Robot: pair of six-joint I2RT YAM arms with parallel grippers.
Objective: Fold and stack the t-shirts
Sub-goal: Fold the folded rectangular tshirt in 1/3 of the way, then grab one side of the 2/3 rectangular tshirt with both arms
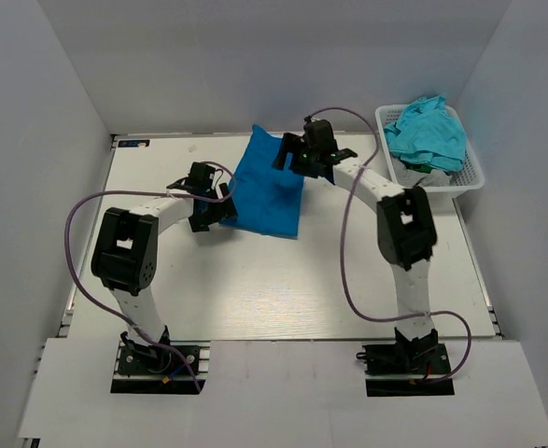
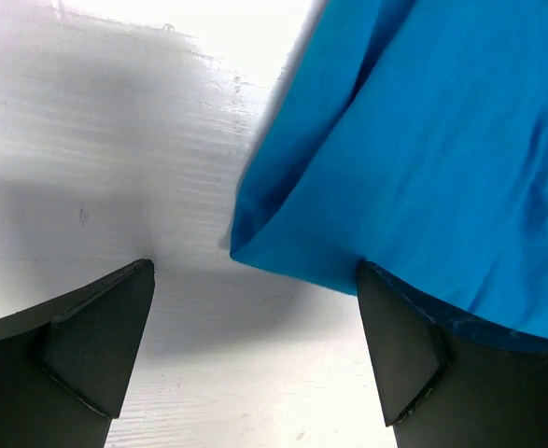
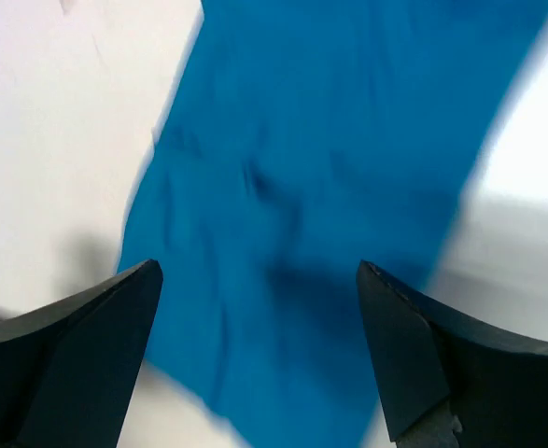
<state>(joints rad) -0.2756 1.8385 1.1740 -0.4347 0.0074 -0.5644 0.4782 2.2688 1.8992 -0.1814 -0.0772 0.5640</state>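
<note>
The left gripper grips the royal blue t-shirt by its folded near corner (image 1: 226, 222) next, to fold it. The t-shirt's other near corner (image 1: 295, 235) is for the right gripper to grip next.
A royal blue t-shirt (image 1: 269, 187) lies folded into a long panel at the table's middle back. Turquoise t-shirts (image 1: 429, 133) are heaped in the white basket at the back right. My left gripper (image 1: 219, 207) is open at the blue shirt's left edge, low over the table. In the left wrist view the blue shirt (image 2: 423, 149) has a folded corner between the fingers, and the cloth lies beneath the right finger (image 2: 400, 345). My right gripper (image 1: 288, 154) is open above the shirt's far end. In the right wrist view the blue shirt (image 3: 320, 215) lies below the open, empty jaws.
The white lattice basket (image 1: 471, 177) stands at the table's back right corner. Purple cables loop from both arms over the white table (image 1: 255, 289). Grey walls enclose the table on three sides.
</note>
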